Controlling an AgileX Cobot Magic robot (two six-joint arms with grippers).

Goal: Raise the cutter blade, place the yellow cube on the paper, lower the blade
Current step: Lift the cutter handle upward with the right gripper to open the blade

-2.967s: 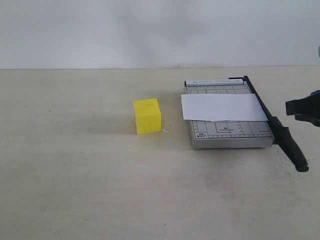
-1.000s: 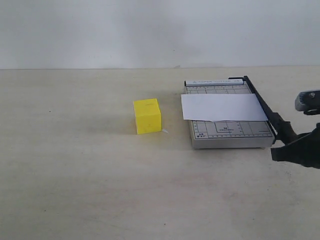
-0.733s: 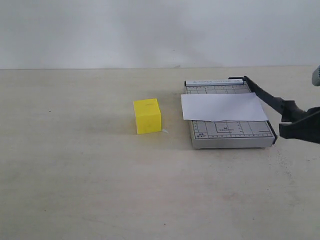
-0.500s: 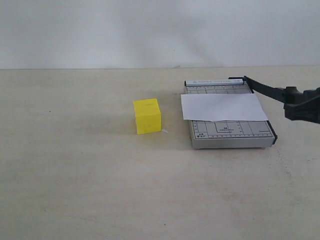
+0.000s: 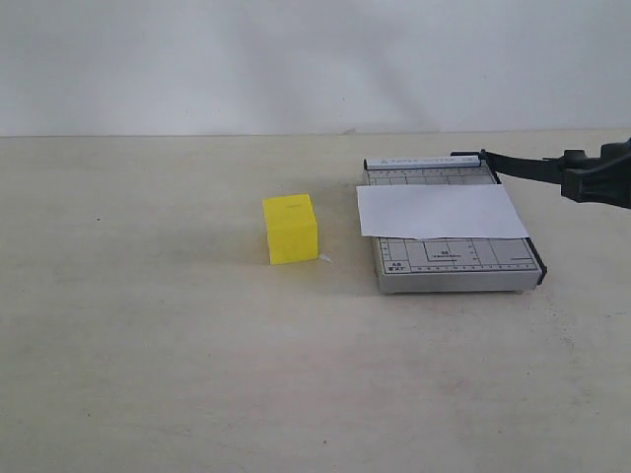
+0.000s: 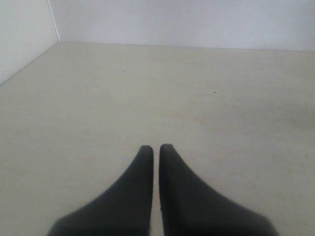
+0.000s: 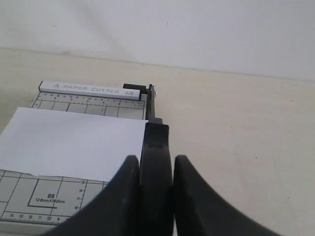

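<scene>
I should let go of the blade with my right gripper now. The blade has its handle [image 7: 156, 142] above the cutter board, so it would stay up on its hinge [image 7: 149, 90].
The grey gridded cutter board [image 5: 454, 258] lies right of centre with the white paper [image 5: 441, 211] across it. My right gripper [image 5: 589, 180] is shut on the cutter blade [image 5: 523, 168], holding its handle end lifted clear of the board while the far end stays hinged. In the right wrist view the blade's handle [image 7: 156, 152] sits clamped between the fingers [image 7: 123, 184], with the paper [image 7: 74, 142] and board [image 7: 29, 196] beside it. The yellow cube [image 5: 290, 228] stands on the table, left of the board. My left gripper [image 6: 156, 147] is shut on nothing above bare table.
The beige table [image 5: 148, 345] stretches wide to the left and front of the cube. A white wall [image 5: 296, 59] closes the back. A small white scrap [image 5: 324, 258] lies by the cube's lower corner.
My right gripper came down onto the blade handle, shut on it, and has swung it upward and back from the board's edge. Cube, paper and board have not moved.
</scene>
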